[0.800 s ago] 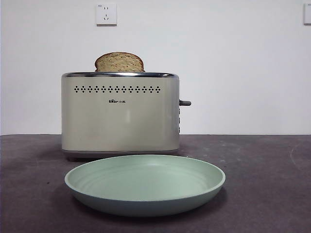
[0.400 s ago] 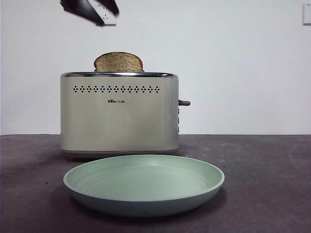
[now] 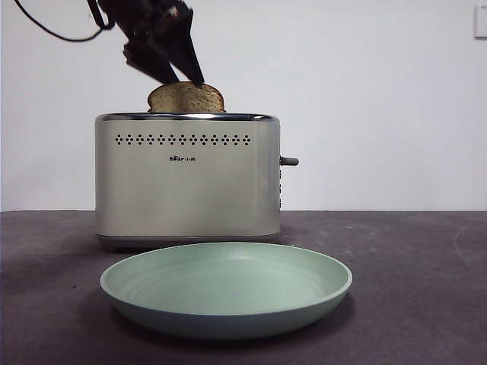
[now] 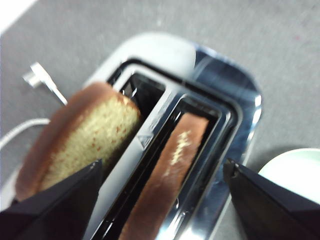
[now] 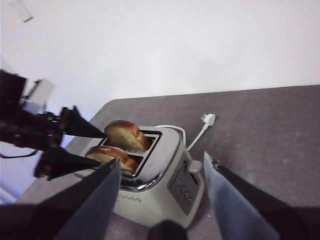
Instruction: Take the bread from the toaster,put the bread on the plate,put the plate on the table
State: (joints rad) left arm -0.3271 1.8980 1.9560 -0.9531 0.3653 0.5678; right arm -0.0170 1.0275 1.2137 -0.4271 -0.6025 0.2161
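My right gripper grabs the plate [image 3: 226, 287] by its rim [image 3: 344, 278] next, to set the plate with the bread on the tabletop.
The cream toaster [image 3: 186, 179] stands on the table [image 3: 415, 289] behind the mint green plate [image 3: 226, 287]. The bread [image 3: 186, 99] rises from its rear slot, a large slice with a dark crust [image 4: 82, 140] [image 5: 127, 135]. A lower slice [image 4: 172, 170] [image 5: 107, 155] sits in the front slot. My left gripper [image 3: 185, 78] is open and hangs just above the bread's top, its jaws wide on either side of the front slot only, one over the rear slice; it shows in the right wrist view [image 5: 97, 147] too. My right gripper [image 5: 162, 200] is open and empty, high off the toaster's lever side.
The toaster's lever knob [image 3: 289, 161] sticks out on the right. Its white cord and plug [image 5: 206, 121] lie on the table behind it. The plate's rim [image 4: 295, 172] lies close to the toaster's front. A white wall stands behind.
My left gripper has come down from the top left of the front view to just above the bread. The bread, toaster and plate have not moved.
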